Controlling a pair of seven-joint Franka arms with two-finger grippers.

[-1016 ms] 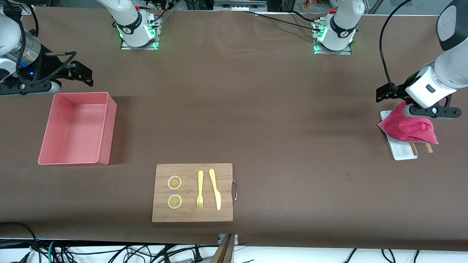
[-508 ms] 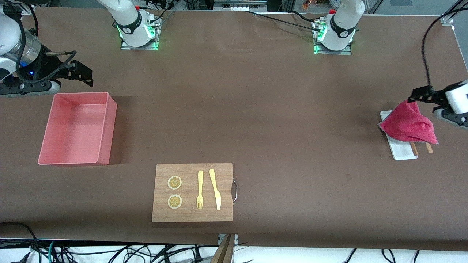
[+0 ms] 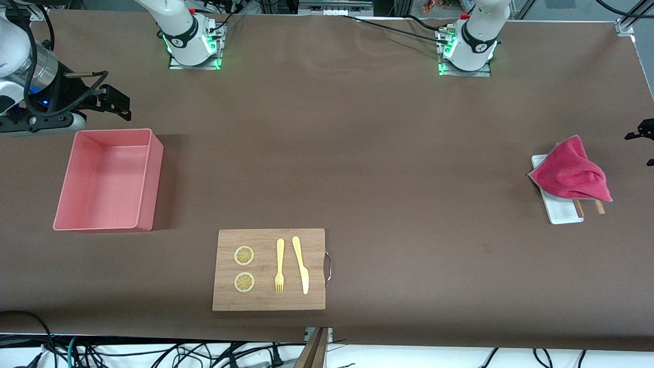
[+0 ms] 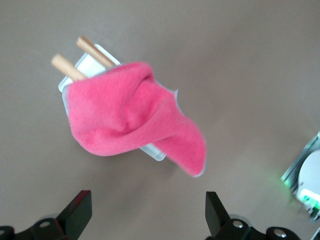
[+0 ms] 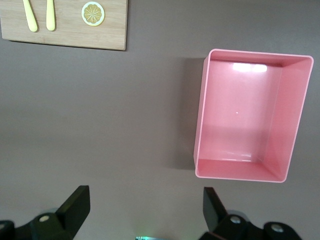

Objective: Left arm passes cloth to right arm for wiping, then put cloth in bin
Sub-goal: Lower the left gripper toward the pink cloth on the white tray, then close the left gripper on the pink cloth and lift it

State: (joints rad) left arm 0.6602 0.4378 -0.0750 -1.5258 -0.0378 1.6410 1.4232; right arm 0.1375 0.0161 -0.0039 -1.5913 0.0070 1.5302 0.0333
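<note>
I need to grip the cloth by the rounded bulge (image 3: 575, 145) on its near side with my left gripper next. The rest of the cloth (image 3: 585, 187) then stays free for my right gripper.
The magenta-red cloth (image 3: 569, 171) lies bunched on a small white tray (image 3: 563, 210) at the left arm's end of the table. It also shows in the left wrist view (image 4: 125, 115). My left gripper (image 3: 645, 132) is at the view's edge, beside the cloth and apart from it; in its wrist view it (image 4: 147, 217) is open and empty. My right gripper (image 3: 113, 102) waits above the table beside the pink bin (image 3: 113, 131), on the side farther from the front camera. In its wrist view it (image 5: 145, 215) is open and empty, and the bin (image 5: 200, 115) is empty.
Two wooden sticks (image 3: 598, 207) poke out from under the cloth on the tray. A wooden cutting board (image 3: 317, 240) with two lemon slices, a yellow fork and a yellow knife lies near the front camera's table edge, mid-table.
My left gripper has drawn away from the cloth toward the left arm's end of the table, almost out of the front view. The cloth stays on the tray. The right arm has not moved.
</note>
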